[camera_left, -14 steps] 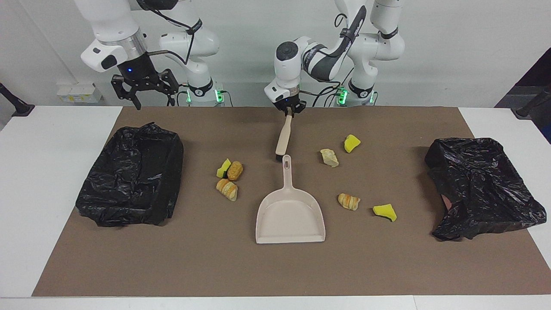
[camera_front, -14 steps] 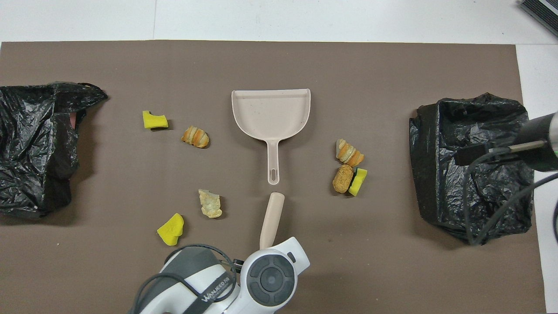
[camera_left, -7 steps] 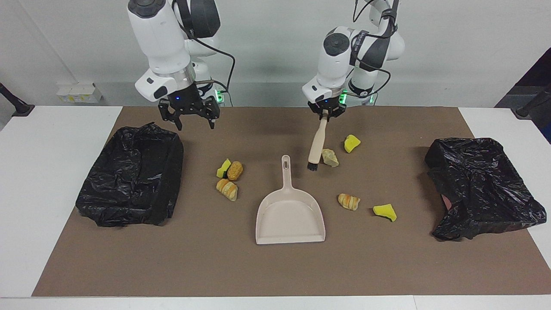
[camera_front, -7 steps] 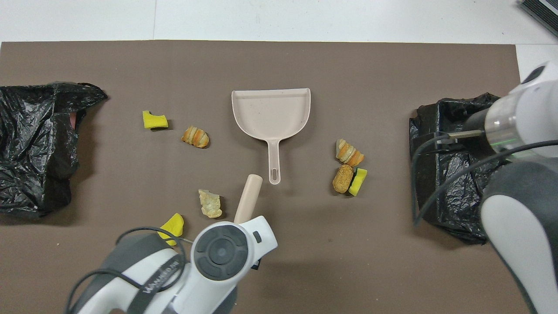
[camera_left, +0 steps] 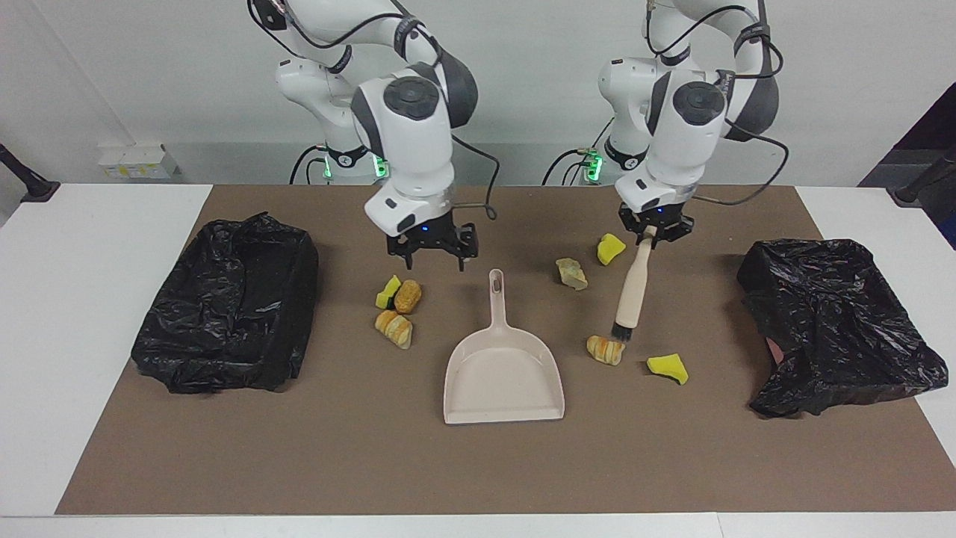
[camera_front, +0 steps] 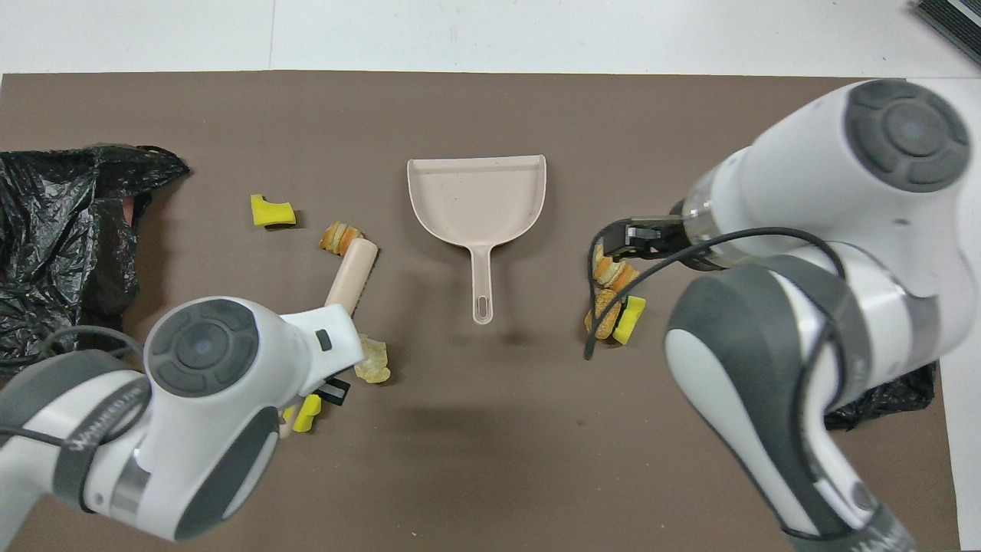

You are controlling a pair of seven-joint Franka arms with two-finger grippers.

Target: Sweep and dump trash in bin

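Next, my right gripper picks up the dustpan by its narrow handle, since the dustpan's broad tray spreads too wide for the fingers.
My left gripper is shut on the handle of the beige brush. The brush slants down, and its black bristles sit beside a striped pastry lump. It also shows in the overhead view. Around it lie two yellow sponge chunks and a pale lump. My right gripper is open and empty, low over the mat between the dustpan handle and a cluster of three bits. The beige dustpan lies flat at mid-table, mouth away from the robots.
A bin lined with a black bag stands at the right arm's end. A crumpled black bag lies at the left arm's end. All of this rests on a brown mat. In the overhead view both arms hide part of the trash.
My left gripper has carried the brush toward the left arm's end, from beside the pale lump to the striped pastry. My right gripper has come from near the bin to beside the dustpan handle.
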